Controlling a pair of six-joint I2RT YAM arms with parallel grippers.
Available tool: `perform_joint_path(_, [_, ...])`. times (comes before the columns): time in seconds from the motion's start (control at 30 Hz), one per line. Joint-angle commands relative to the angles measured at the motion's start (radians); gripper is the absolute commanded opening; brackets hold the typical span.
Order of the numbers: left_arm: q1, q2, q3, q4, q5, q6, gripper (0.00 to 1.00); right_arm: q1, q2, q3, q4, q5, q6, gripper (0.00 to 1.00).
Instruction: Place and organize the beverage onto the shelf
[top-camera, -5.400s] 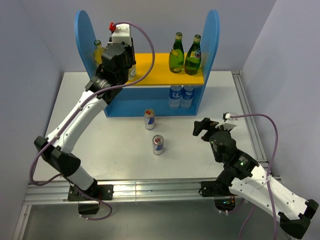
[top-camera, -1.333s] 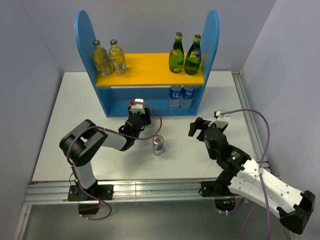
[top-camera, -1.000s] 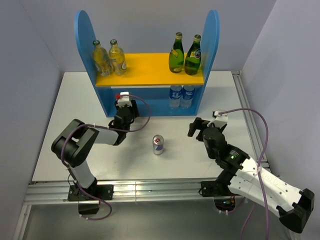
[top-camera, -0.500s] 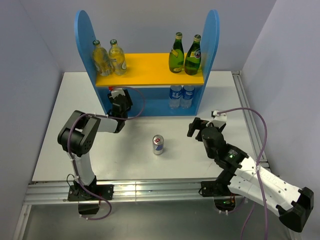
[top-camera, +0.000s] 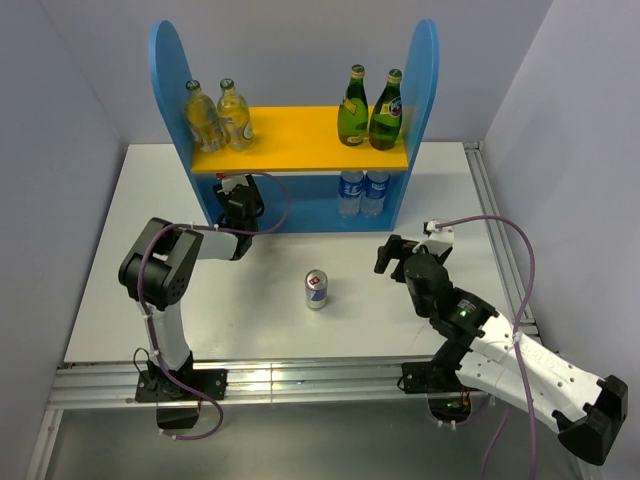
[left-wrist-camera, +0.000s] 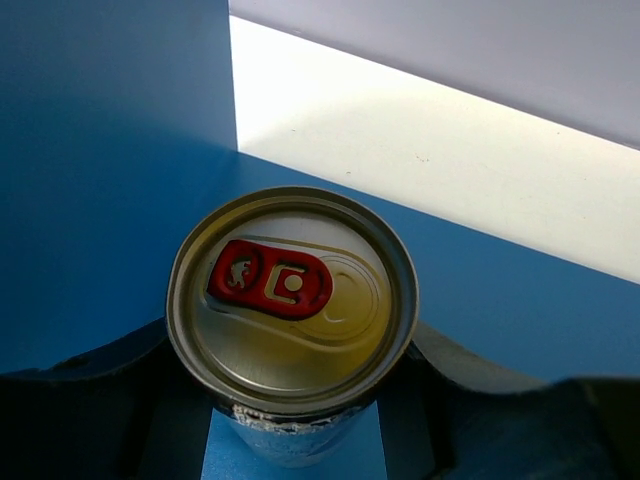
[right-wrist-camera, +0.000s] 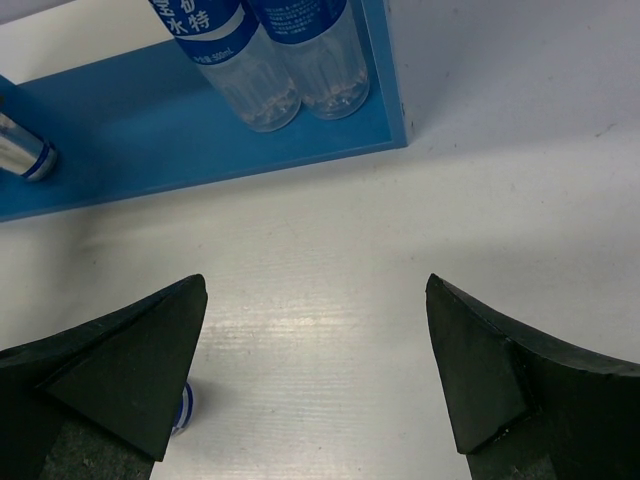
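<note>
My left gripper should open now, because the can is upright over the flat corner of the blue board (left-wrist-camera: 500, 290) and would stand there.
The blue shelf (top-camera: 165, 70) has a yellow upper board (top-camera: 300, 135). Two pale bottles (top-camera: 205, 118) stand on it at the left and two green bottles (top-camera: 352, 108) at the right. My left gripper (top-camera: 240, 198) reaches into the left end of the lower level. In the left wrist view it (left-wrist-camera: 292, 385) is shut on an upright silver can (left-wrist-camera: 292, 290) with a red tab, above the blue board (left-wrist-camera: 500, 290). A second can (top-camera: 316, 288) stands on the table. My right gripper (top-camera: 395, 255) is open and empty to its right, also in its wrist view (right-wrist-camera: 315, 350).
Two clear water bottles with blue labels (top-camera: 362, 192) stand at the right of the lower level, also in the right wrist view (right-wrist-camera: 290, 55). The held can (right-wrist-camera: 20, 145) shows at that view's left edge. Walls close in at the table's left and right.
My left gripper left the upper left of the shelf, took one can from the table and carried it back and left into the lower level. The right arm barely moved.
</note>
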Motion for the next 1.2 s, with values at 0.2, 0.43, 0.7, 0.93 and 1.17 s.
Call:
perform_joint_path(0.2, [0.019, -0.043, 0.092, -0.063, -0.109, 0.027, 0.33, 0.005, -0.037, 0.008, 0.027, -0.002, -0.003, 0.98])
perform_joint_path(0.43, [-0.012, -0.027, 0.118, -0.090, -0.144, 0.071, 0.83, 0.005, -0.060, 0.004, 0.021, -0.005, -0.002, 0.98])
perform_joint_path(0.7, [-0.041, -0.058, 0.104, -0.116, -0.170, 0.073, 0.93, 0.005, -0.109, -0.002, 0.006, -0.010, -0.002, 0.98])
perform_joint_path(0.93, [-0.093, -0.133, 0.063, -0.166, -0.198, 0.085, 0.97, 0.005, -0.137, -0.010, 0.003, -0.022, 0.000, 0.98])
perform_joint_path(1.17, [-0.157, -0.204, 0.028, -0.227, -0.251, 0.071, 0.98, 0.005, -0.174, -0.015, -0.003, -0.027, 0.004, 0.98])
